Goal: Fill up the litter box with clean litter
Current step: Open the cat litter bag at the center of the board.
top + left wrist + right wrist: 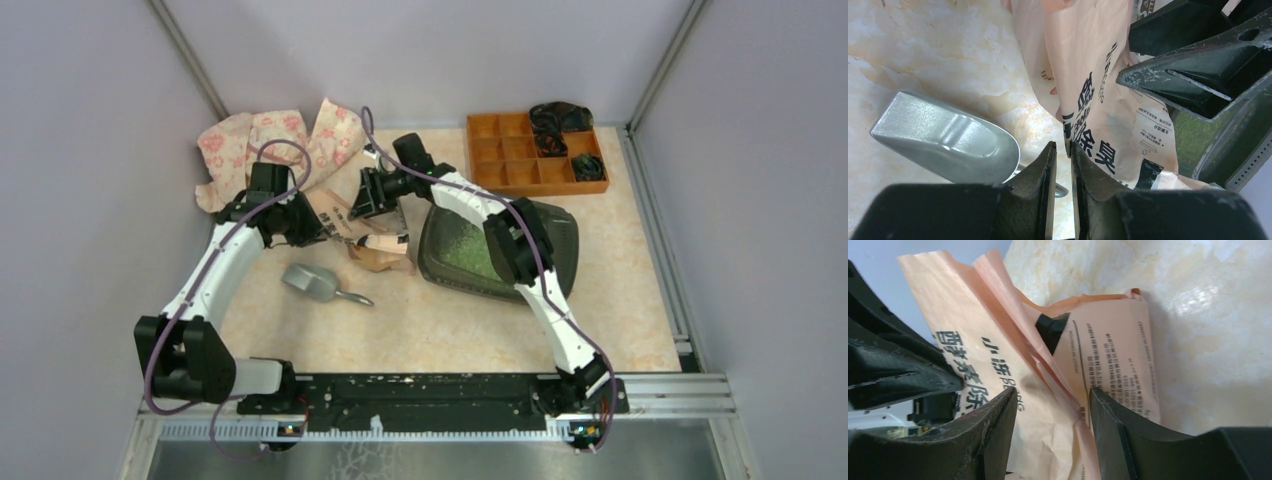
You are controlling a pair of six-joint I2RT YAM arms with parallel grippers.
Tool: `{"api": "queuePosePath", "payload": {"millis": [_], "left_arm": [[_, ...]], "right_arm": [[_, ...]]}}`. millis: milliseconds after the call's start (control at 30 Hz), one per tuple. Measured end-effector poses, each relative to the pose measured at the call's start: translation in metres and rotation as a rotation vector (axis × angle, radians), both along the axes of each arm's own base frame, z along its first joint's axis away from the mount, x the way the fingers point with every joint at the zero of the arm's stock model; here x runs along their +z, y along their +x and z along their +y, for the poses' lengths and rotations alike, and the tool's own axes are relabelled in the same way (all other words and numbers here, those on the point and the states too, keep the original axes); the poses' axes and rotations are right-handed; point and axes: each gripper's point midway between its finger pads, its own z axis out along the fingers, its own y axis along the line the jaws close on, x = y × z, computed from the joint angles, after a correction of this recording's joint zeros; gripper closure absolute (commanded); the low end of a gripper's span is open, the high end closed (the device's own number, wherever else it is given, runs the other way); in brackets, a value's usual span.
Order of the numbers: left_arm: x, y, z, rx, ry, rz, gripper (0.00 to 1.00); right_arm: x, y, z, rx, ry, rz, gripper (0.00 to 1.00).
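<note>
My right gripper should next grab the peach paper bag across its folded edge near the bag's open end [343,217] [1060,392]. Then it can set the bag upright.
The dark litter box [562,228] lies right of centre, with light-green clean litter [462,250] in it. Its wall [1233,150] and some litter [1192,136] show in the left wrist view. A peach printed paper bag [378,252] lies crumpled at the box's left edge. My right gripper [375,207] is partly open, and its jaws [1053,390] straddle the bag [998,340] without closing on it. My left gripper [322,232] is just left of the bag [1098,75]. Its jaws [1063,146] stand a narrow gap apart, and the table shows through the gap.
A grey metal scoop [312,283] lies on the table in front of the left gripper; it also shows in the left wrist view [948,135]. An orange compartmented organiser [540,188] stands at the back right. Floral pink wrapping [260,140] lies at the back left. Walls enclose the table.
</note>
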Motion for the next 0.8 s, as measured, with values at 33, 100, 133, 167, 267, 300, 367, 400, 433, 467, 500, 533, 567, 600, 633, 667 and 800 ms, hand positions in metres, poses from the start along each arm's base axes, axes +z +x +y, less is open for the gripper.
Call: {"api": "queuePosePath", "payload": {"millis": [33, 100, 133, 167, 267, 300, 367, 400, 433, 467, 500, 533, 567, 600, 633, 667, 800], "left_arm": [[0.0, 0.0, 0.0, -0.001, 0.0, 0.0, 0.78], [0.0, 0.0, 0.0, -0.001, 0.001, 0.0, 0.78], [0.0, 0.0, 0.0, -0.001, 0.001, 0.0, 0.78], [0.0, 0.0, 0.0, -0.001, 0.001, 0.0, 0.78], [-0.001, 0.0, 0.002, 0.003, 0.001, 0.004, 0.78], [-0.001, -0.001, 0.002, 0.004, 0.001, 0.005, 0.78], [-0.001, -0.001, 0.002, 0.004, 0.001, 0.007, 0.78], [-0.001, -0.001, 0.003, 0.006, 0.001, 0.007, 0.78], [-0.001, -0.001, 0.003, 0.005, 0.001, 0.007, 0.78], [0.0, 0.0, 0.003, 0.006, 0.002, 0.005, 0.78], [0.0, 0.001, 0.003, 0.005, 0.002, 0.003, 0.78], [0.001, 0.002, 0.004, 0.006, 0.003, 0.002, 0.78], [0.002, 0.003, 0.004, 0.007, 0.003, -0.001, 0.78], [0.004, 0.004, 0.004, 0.007, 0.004, -0.005, 0.78], [0.005, 0.006, 0.005, 0.008, 0.003, -0.009, 0.78], [0.007, 0.007, 0.005, 0.009, 0.003, -0.013, 0.77], [0.015, 0.011, 0.007, 0.009, 0.005, -0.035, 0.76]], "right_arm": [[0.0, -0.001, 0.0, 0.006, 0.007, 0.004, 0.45], [0.004, -0.006, 0.002, 0.027, 0.035, 0.025, 0.46], [0.007, -0.008, 0.003, 0.041, 0.052, 0.028, 0.46], [0.01, -0.01, 0.004, 0.058, 0.071, 0.033, 0.47], [0.014, -0.017, 0.005, 0.101, 0.117, 0.041, 0.54], [0.013, -0.02, 0.005, 0.113, 0.128, 0.044, 0.56], [0.009, -0.025, 0.004, 0.134, 0.139, 0.064, 0.62], [0.006, -0.029, 0.003, 0.145, 0.143, 0.076, 0.64], [0.004, -0.032, 0.003, 0.154, 0.146, 0.085, 0.67], [0.002, -0.036, 0.003, 0.164, 0.147, 0.097, 0.7], [0.001, -0.038, 0.002, 0.172, 0.148, 0.104, 0.76], [0.001, -0.041, 0.002, 0.181, 0.152, 0.109, 0.83], [0.002, -0.043, 0.002, 0.188, 0.154, 0.111, 0.88], [0.003, -0.044, 0.002, 0.194, 0.157, 0.109, 0.92], [0.005, -0.046, 0.002, 0.198, 0.158, 0.111, 0.94], [0.007, -0.047, 0.002, 0.199, 0.158, 0.11, 0.94], [0.028, -0.049, 0.0, 0.194, 0.161, 0.092, 0.94]]}}
